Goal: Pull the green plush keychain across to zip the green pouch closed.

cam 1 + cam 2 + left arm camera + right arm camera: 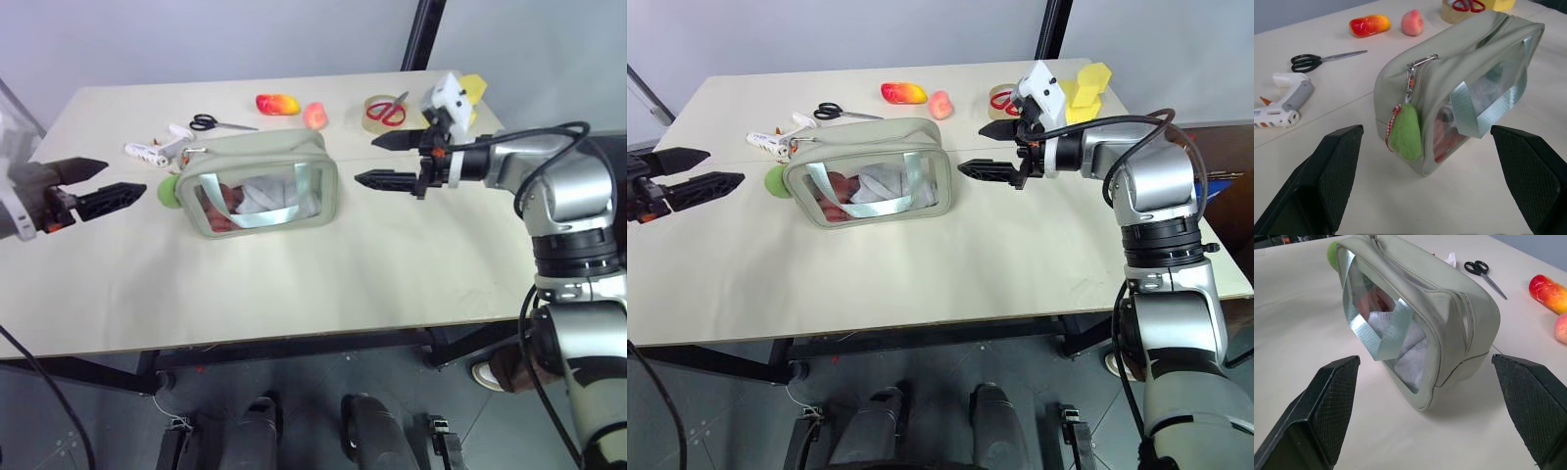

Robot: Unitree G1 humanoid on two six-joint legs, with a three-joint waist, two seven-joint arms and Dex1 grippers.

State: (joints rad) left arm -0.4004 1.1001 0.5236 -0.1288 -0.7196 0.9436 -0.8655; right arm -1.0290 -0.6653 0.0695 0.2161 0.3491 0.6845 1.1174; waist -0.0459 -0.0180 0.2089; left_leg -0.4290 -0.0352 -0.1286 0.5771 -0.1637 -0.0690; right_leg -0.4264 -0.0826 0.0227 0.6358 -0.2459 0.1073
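The right gripper takes hold of the pouch by its front side's edge [1444, 333] beside the gap next, since the zipper [1466, 325] gapes open at the pouch's end.
The green pouch [260, 181] stands on its long edge mid-table, its clear window and pale strap facing me. The green plush keychain [1405, 132] hangs from the zipper pull at the pouch's left end, against the end wall; it also peeks out as the keychain [168, 191]. My left gripper [122, 179] is open, hovering a short way left of the keychain with nothing between its fingers [1332, 171]. On the other side, my right gripper [365, 161] is open just off the pouch's right end [1459, 318], not touching it.
Behind the pouch lie black scissors [217, 123], a white glue gun [162, 147], a red-yellow toy fruit [277, 103], a toy peach [314, 116], and a tape roll with red scissors on it [385, 113]. A yellow block [472, 88] sits at the far right corner.
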